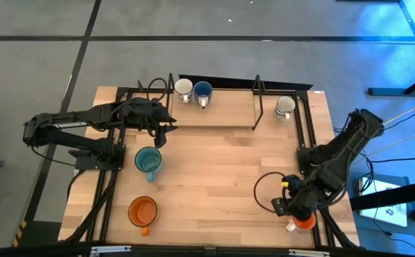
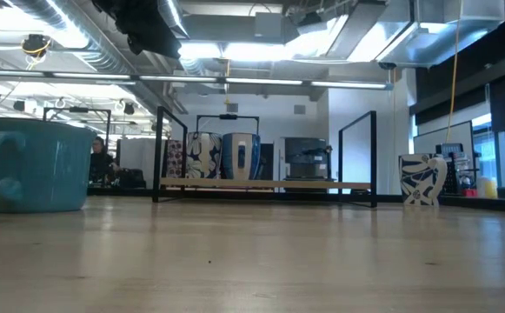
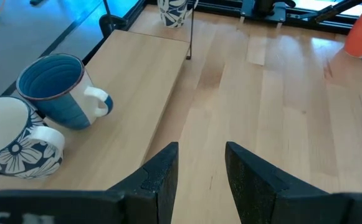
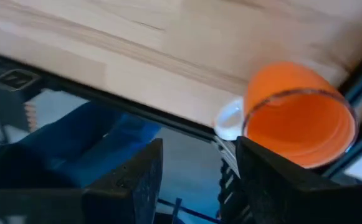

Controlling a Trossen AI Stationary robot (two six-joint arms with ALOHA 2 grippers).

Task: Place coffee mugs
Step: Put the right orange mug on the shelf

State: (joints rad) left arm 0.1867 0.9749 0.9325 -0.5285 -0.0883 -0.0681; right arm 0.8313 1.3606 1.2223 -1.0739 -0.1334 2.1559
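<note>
The right gripper grabs the orange mug by its rim next, since the mug's round body spreads wider than the gripper's fingers.
My right gripper (image 4: 196, 180) hangs open over the table's near right corner, pointing steeply down. An orange mug (image 4: 299, 118) with a white handle (image 4: 229, 119) stands just beyond one finger, and nothing sits between the fingers. From above, this mug (image 1: 306, 223) is half hidden under the gripper (image 1: 295, 208). My left gripper (image 3: 199, 177) is open and empty, held above the table beside the raised board (image 1: 218, 114). A white patterned mug (image 3: 12, 140) and a blue mug (image 3: 53, 90) stand on that board. A teal mug (image 1: 148, 160) and a second orange mug (image 1: 143, 210) stand on the table at the left.
Another patterned mug (image 1: 285, 106) stands at the back right, beside the board's black frame posts (image 1: 258, 103). Black rails (image 1: 311, 135) run along both sides of the table. A loop of cable (image 1: 264, 189) lies near the right arm. Bare wood lies at the table's middle (image 1: 221, 178).
</note>
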